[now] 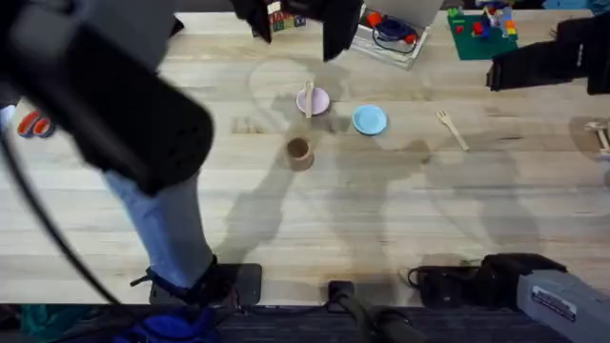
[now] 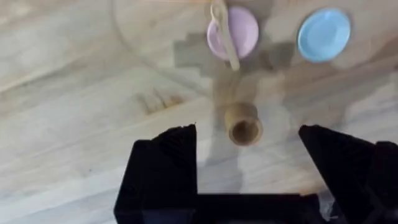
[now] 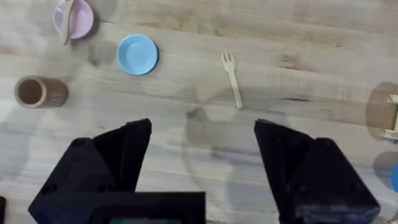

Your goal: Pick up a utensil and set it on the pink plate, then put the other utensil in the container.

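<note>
The right gripper grabs the wooden fork by the slim handle (image 1: 455, 131) (image 3: 232, 79) just behind the fork's pointed tines next, since the tines lie bare.
The small wooden spoon (image 1: 309, 97) lies across the pink plate (image 1: 319, 103), its handle sticking out past the rim; both also appear in the left wrist view, spoon (image 2: 225, 38) on plate (image 2: 242, 30). On bare table to the right of the light blue plate lies the wooden fork (image 1: 452, 130) (image 3: 231, 78). The brown wooden cup (image 1: 299, 152) (image 2: 243, 124) stands upright in front of the pink plate. High above the table and over the cup, my left gripper (image 2: 249, 158) is open and holds nothing. My right gripper (image 3: 202, 158) is also open and bare, hovering short of the fork.
A light blue plate (image 1: 370, 119) sits between the pink plate and the fork. A clear box (image 1: 389, 33) and a green baseplate with bricks (image 1: 481, 29) stand at the back. A round wooden piece (image 3: 380, 112) is at the right edge, and an orange object (image 1: 34, 124) at the left.
</note>
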